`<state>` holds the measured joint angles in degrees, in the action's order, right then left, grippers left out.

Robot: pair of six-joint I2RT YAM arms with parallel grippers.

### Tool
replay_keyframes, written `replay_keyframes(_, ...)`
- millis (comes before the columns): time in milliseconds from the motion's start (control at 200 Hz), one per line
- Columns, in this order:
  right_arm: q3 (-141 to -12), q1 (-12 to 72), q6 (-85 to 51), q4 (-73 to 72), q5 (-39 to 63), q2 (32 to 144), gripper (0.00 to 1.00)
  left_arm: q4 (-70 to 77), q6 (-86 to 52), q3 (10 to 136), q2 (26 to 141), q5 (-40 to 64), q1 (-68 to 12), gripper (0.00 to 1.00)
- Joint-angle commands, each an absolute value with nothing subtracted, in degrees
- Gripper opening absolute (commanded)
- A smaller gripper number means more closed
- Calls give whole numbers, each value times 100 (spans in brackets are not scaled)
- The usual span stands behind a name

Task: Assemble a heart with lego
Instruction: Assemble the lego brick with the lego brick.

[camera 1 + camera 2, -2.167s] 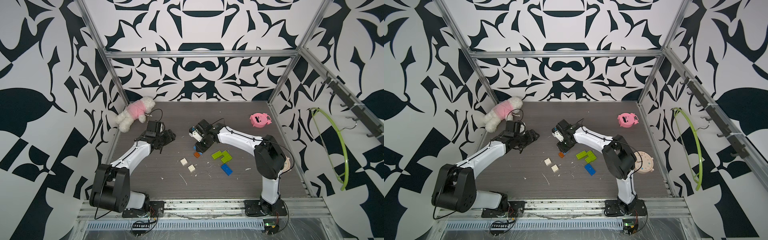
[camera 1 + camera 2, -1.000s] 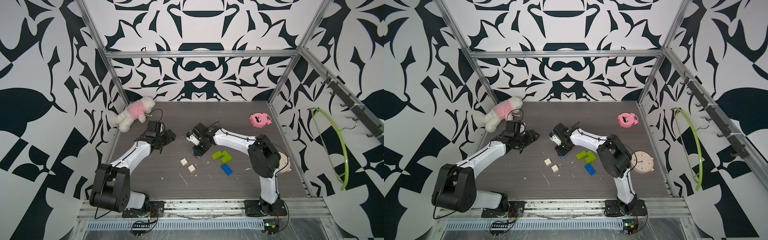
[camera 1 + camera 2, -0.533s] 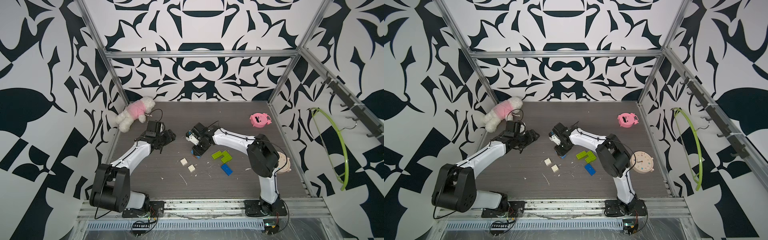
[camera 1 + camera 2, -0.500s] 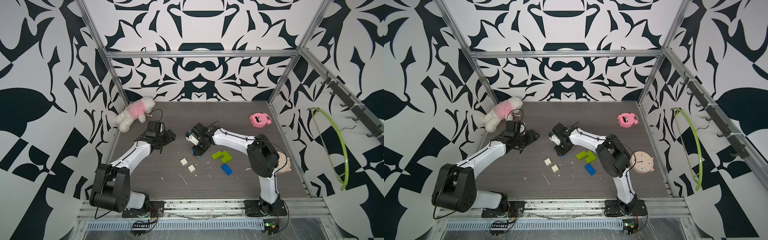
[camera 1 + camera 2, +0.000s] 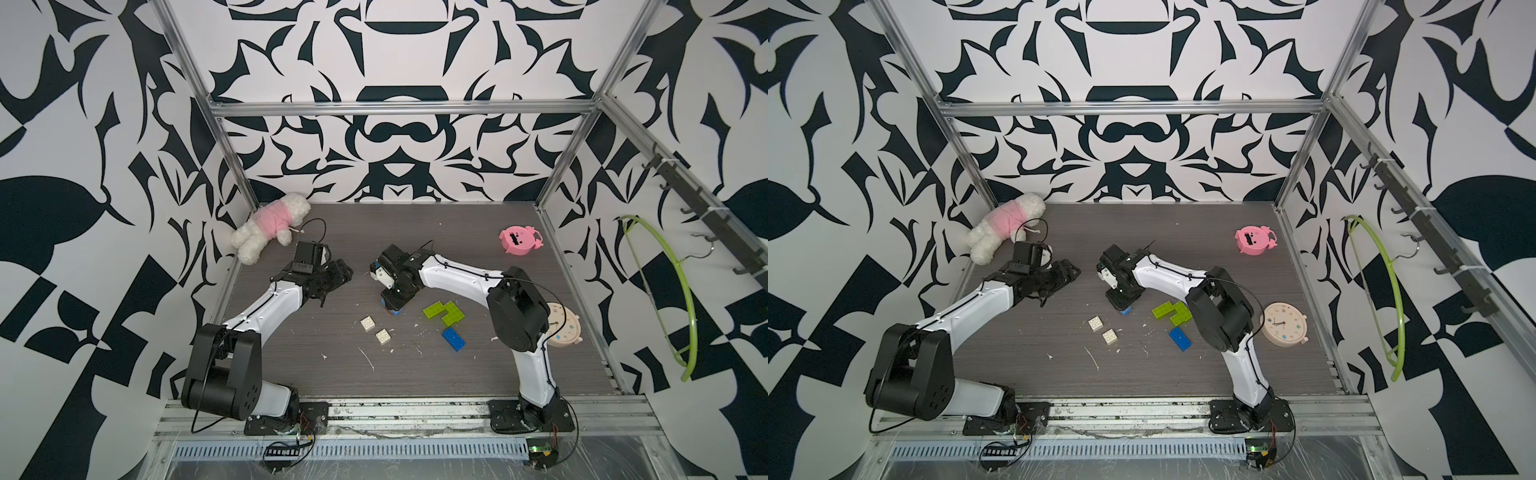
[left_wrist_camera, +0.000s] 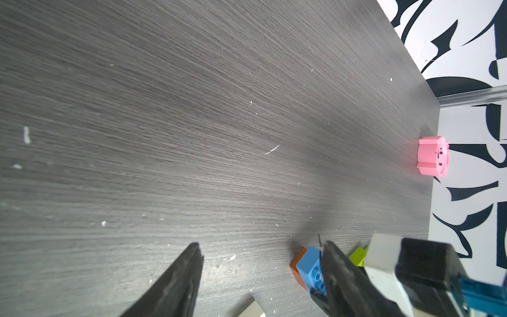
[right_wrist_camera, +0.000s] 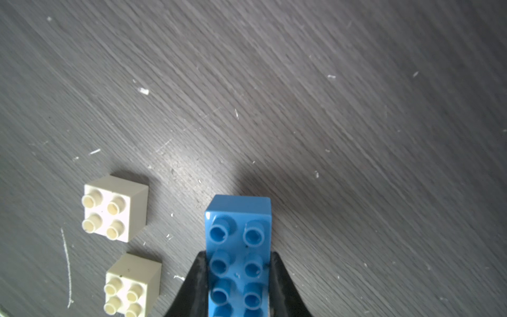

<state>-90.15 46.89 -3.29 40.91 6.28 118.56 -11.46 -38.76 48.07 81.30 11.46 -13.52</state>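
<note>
I will open my right gripper, because the blue lego brick is sitting level on the orange brick below my fingers and would stay there if I let go.
My right gripper (image 5: 394, 300) (image 7: 238, 255) is shut on a blue lego brick (image 7: 238, 241), studs facing the wrist camera. In the left wrist view that blue brick (image 6: 310, 267) sits against an orange brick (image 6: 297, 267) on the floor. Two white square bricks (image 5: 367, 323) (image 5: 383, 336) lie just left of it. Joined lime-green bricks (image 5: 444, 311) and a loose blue brick (image 5: 454, 338) lie to the right. My left gripper (image 5: 343, 274) (image 6: 262, 247) hangs open and empty left of the right gripper. No finished heart is in view.
A pink pig-faced toy (image 5: 518, 240) stands at the back right. A pink-and-white plush (image 5: 270, 226) lies in the back left corner, just behind the left wrist. A round clock (image 5: 563, 328) rests by the right arm's elbow. White crumbs dot the dark floor.
My right gripper has carried the blue brick a little to the left and down over the orange brick. The left arm has stayed still.
</note>
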Motion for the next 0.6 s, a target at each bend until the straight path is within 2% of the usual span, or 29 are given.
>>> replay_keyframes(0, -8495, 4752, -369, 4529, -134, 12440, 5, -1112, -3858, 4733, 8203, 1176, -1353, 72)
replay_keyframes(105, -8235, 4628, -523, 4124, 651, 12285, 5, -1090, -3876, 4744, 8246, 1185, -1353, 71)
replay_keyframes(185, -8285, 4632, -536, 4181, 731, 12257, 7, -1107, -3867, 4788, 8287, 1217, -1353, 71)
replay_keyframes(280, -8275, 4636, -581, 4078, 639, 11947, 18, -1086, -3876, 4810, 8294, 1225, -1349, 72)
replay_keyframes(380, -8359, 4641, -615, 4042, 571, 11506, 37, -1055, -3879, 4850, 8364, 1265, -1351, 72)
replay_keyframes(440, -8467, 4640, -621, 4076, 570, 11291, 45, -1028, -3897, 4876, 8397, 1310, -1351, 71)
replay_keyframes(595, -8544, 4633, -709, 4056, 610, 10770, 54, -891, -3959, 4844, 8411, 1421, -1359, 71)
